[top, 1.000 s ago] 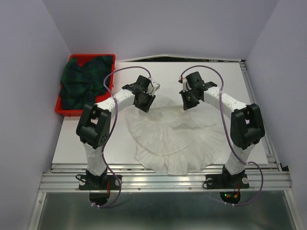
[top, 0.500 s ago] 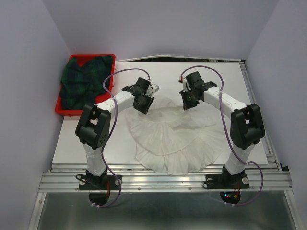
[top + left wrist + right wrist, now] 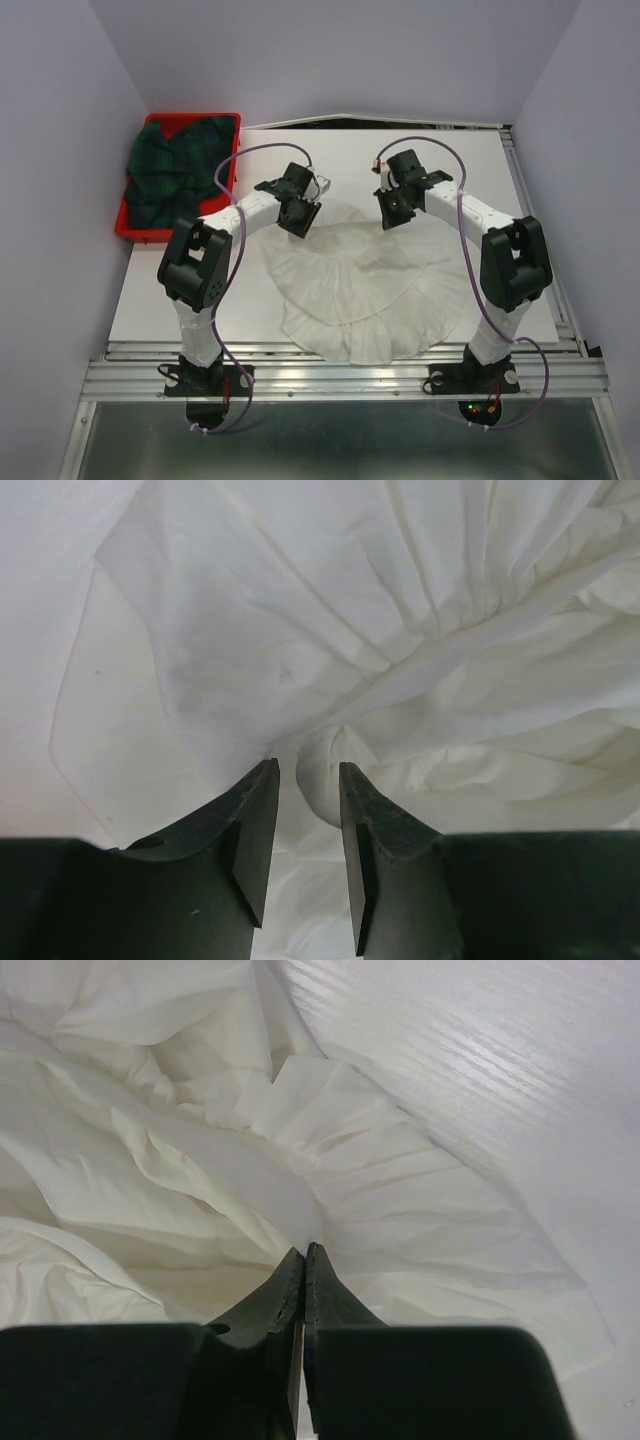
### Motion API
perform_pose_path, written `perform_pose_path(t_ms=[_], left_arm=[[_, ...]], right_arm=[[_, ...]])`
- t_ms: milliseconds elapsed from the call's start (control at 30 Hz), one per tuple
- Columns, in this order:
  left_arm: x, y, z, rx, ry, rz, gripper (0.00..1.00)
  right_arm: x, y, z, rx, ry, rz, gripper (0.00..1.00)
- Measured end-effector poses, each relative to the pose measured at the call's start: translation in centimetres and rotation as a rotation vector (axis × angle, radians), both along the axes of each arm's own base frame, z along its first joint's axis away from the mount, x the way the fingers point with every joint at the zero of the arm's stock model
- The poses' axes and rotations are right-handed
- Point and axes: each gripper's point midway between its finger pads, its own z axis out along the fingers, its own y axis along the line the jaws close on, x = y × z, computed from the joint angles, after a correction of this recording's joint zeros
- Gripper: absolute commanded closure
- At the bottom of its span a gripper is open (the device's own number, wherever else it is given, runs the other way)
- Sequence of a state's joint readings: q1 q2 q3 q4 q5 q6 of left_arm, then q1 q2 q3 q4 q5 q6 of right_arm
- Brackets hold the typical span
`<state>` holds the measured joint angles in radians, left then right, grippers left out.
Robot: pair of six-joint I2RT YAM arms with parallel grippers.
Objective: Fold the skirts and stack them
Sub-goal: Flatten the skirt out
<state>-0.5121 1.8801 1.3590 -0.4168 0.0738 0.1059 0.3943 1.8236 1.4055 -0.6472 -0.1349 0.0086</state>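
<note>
My left gripper's fingers reach down on either side of a fold of the white skirt's edge (image 3: 303, 234) (image 3: 314, 781), so it needs to close on the fold now.
The white ruffled skirt (image 3: 360, 290) lies spread on the white table, round hem toward the near edge. My left gripper (image 3: 298, 226) is at its far left top edge; in the left wrist view (image 3: 308, 770) its jaws stand a little apart, with a fold of the white cloth (image 3: 330, 630) between the tips. My right gripper (image 3: 390, 222) is at the far right top edge; in the right wrist view (image 3: 304, 1250) it is shut on a pinch of the white skirt (image 3: 200, 1160). The green-and-navy plaid skirt (image 3: 175, 175) lies crumpled in the tray.
A red plastic tray (image 3: 128, 232) stands at the far left corner of the white table (image 3: 480, 170). Grey walls close in left, right and behind. A metal rail (image 3: 340, 372) runs along the near edge by the arm bases.
My left gripper has shifted slightly to the left and nearer over the skirt's top edge. The right arm and the skirt have barely moved.
</note>
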Motion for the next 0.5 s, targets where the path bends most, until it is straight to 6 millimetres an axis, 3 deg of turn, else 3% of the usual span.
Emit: perform_pose_path(t_ms=[233,333,433,500], left_arm=[[-0.37,0.45,-0.59,0.011,0.014,0.004,0.58],[-0.53,0.36,-0.70,0.005,0.020,-0.001,0.71],[-0.68,0.11,-0.71,-0.006,0.026,-0.016,0.93],[-0.72,0.05,-0.70,-0.009,0.027,-0.023,1.00]], right_arm=[[0.00,-0.01,0.00,0.000,0.000,0.000,0.99],[-0.01,0.00,0.00,0.000,0.000,0.000,0.99],[0.01,-0.03,-0.01,-0.001,0.000,0.000,0.99],[0.05,-0.13,-0.02,-0.008,-0.004,0.005,0.99]])
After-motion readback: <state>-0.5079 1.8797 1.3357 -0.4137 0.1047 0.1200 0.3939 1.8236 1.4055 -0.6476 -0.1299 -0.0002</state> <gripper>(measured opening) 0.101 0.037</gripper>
